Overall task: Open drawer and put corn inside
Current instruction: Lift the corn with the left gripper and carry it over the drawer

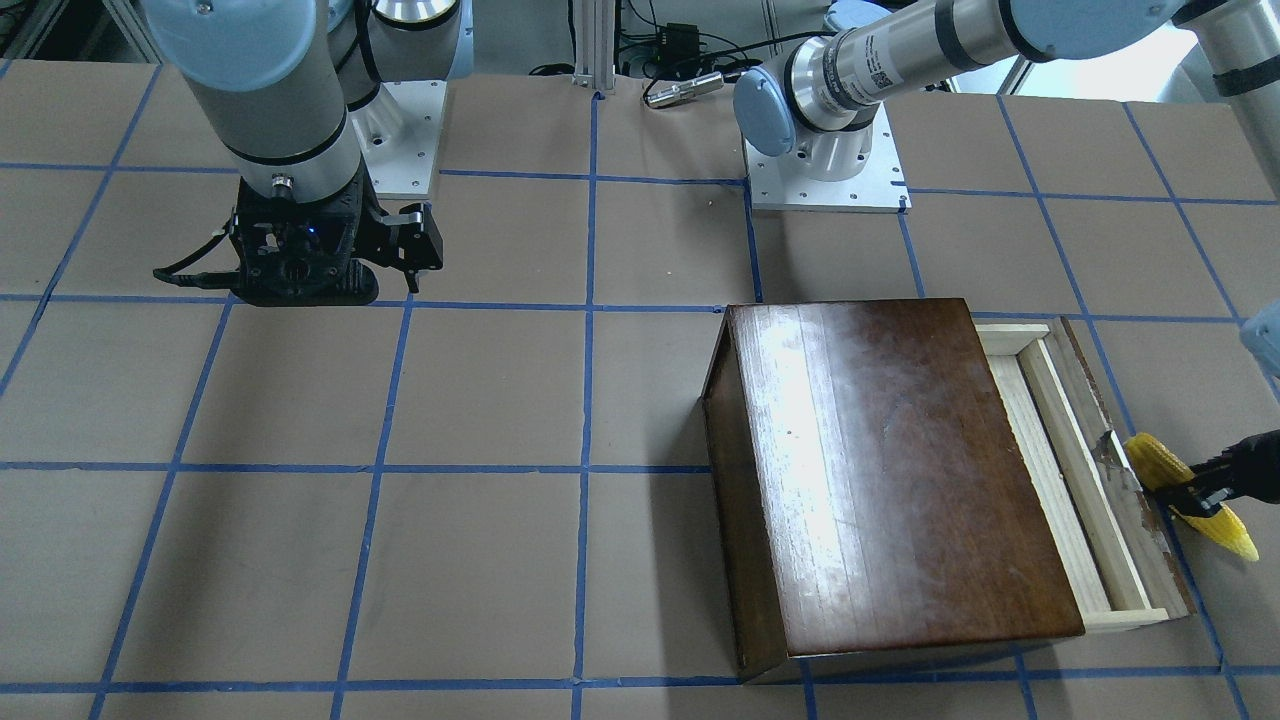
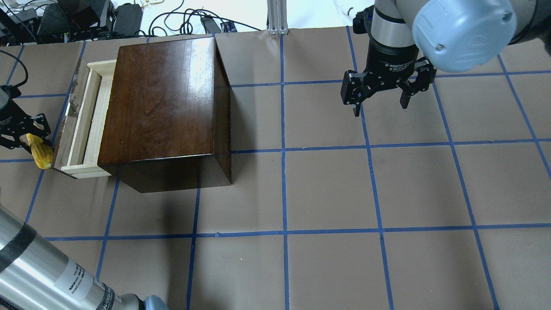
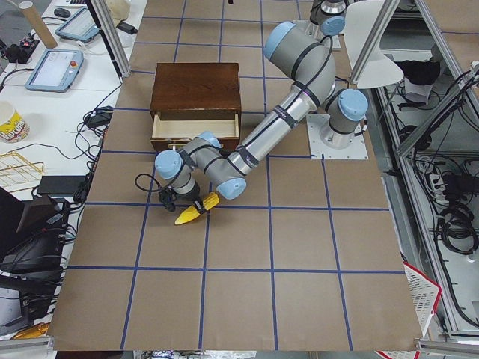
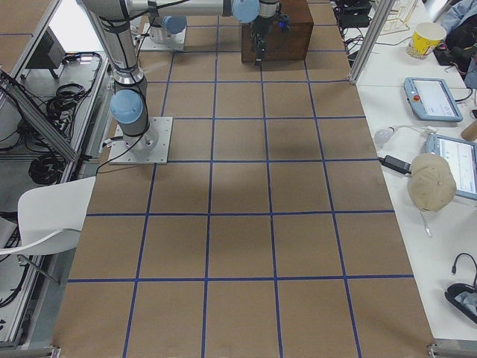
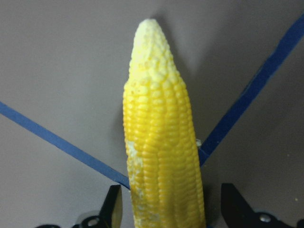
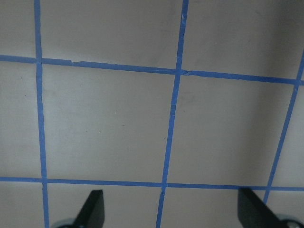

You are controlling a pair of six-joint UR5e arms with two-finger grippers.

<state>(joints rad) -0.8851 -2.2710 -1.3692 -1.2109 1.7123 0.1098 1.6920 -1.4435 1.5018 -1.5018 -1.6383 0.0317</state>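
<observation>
The yellow corn needs to go inside the open drawer, so my left gripper should grip it next by its thick middle (image 5: 167, 199).
The dark-brown wooden box (image 1: 890, 470) stands on the table with its drawer (image 1: 1060, 470) pulled partly out, and the pale tray shows nothing inside. The yellow corn (image 1: 1160, 465) lies just outside the drawer's chipped front panel. My left gripper (image 1: 1195, 492) straddles the corn's middle. In the left wrist view the fingers (image 5: 114, 204) stand on either side of the corn (image 5: 161, 142) with small gaps, so the gripper is open. My right gripper (image 2: 381, 105) hangs open and empty over bare table, far from the box.
The table is brown paper with a blue tape grid (image 2: 284, 150). The arm bases (image 1: 825, 175) sit at the robot's edge. Cables and an aluminium post (image 2: 277, 17) lie beyond the far edge in the overhead view. The box (image 2: 163, 107) fills the left far part.
</observation>
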